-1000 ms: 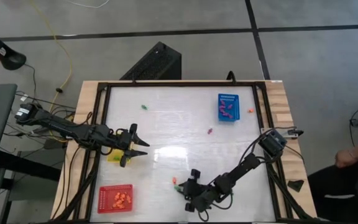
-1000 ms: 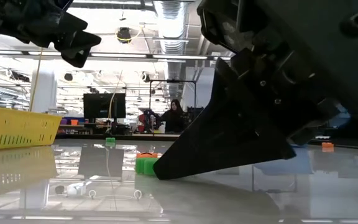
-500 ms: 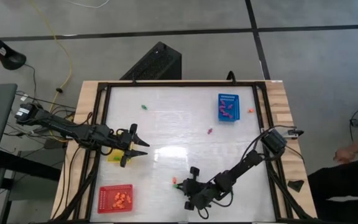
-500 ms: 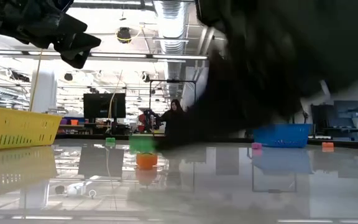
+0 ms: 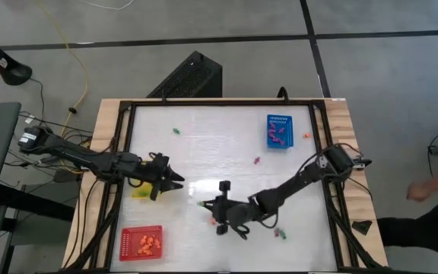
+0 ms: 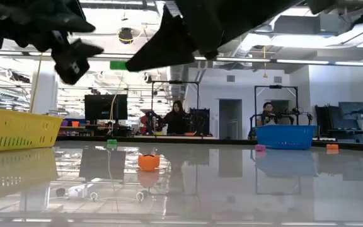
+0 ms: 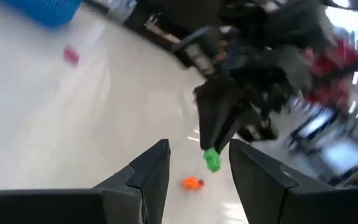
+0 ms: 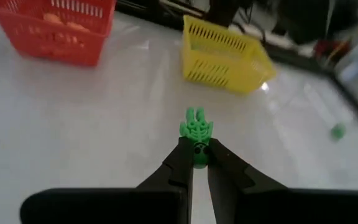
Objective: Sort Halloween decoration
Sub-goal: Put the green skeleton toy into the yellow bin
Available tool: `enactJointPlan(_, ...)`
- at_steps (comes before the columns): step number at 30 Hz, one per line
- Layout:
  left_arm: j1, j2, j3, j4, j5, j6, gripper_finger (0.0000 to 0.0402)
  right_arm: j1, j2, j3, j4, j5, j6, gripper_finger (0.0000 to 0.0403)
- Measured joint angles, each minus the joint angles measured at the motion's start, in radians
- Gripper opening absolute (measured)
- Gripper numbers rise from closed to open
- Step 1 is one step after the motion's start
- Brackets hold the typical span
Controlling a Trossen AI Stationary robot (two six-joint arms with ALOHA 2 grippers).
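Observation:
The green decoration's end sticks out from my right gripper's fingers. My left gripper will grab that end next, and then I sort the green decoration into the yellow tray (image 5: pixel 138 191).
My right gripper (image 8: pixel 199 152) is shut on a small green Halloween decoration (image 8: pixel 196 130), high above the table's near middle (image 5: pixel 201 203); the low view shows the decoration (image 6: pixel 118 65) well off the surface. An orange decoration (image 6: pixel 147 162) sits on the table below it (image 5: pixel 214 221). My left gripper (image 5: pixel 175 184) hangs open at the left, over the yellow tray (image 5: pixel 138 191), and points toward the right gripper. In the left wrist view the green piece (image 7: pixel 212 160) and the orange one (image 7: pixel 192 183) show between its fingers, farther off. My right gripper pinches one end of the green piece (image 8: pixel 197 148) between its two fingertips. The rest of the piece (image 8: pixel 195 127) sticks out beyond the tips. The fingers come slanting from the table's right, pointing toward the left and slightly down. The piece is lifted clear of the table.
A red tray (image 5: pixel 141 242) with orange pieces stands at the near left, and a blue tray (image 5: pixel 278 131) with pieces at the far right. Loose pieces (image 5: pixel 280 232) lie at the far left (image 5: pixel 176 131), the middle (image 5: pixel 256 160), beside the blue tray (image 5: pixel 307 135) and near the right arm.
My right gripper has taken the green piece from beside the orange one and lifted it clear. It rose and went toward the table's left and far side. The orange piece stayed on the table. My left gripper rolled in place.

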Motion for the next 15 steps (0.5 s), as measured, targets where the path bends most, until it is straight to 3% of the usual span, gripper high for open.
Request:
enactJointPlan(7, 0.041, 0.081, 0.0, -0.001, 0.009, -0.327, 0.0155, -0.075, -0.002, 0.048, 0.057, -0.001, -0.28, 0.0058)
enactJointPlan(15, 0.044, 0.171, 0.0, 0.186, -0.023, -0.351, 0.0155, -0.131, -0.003, 0.09, 0.03, 0.0, -0.368, 0.0058)
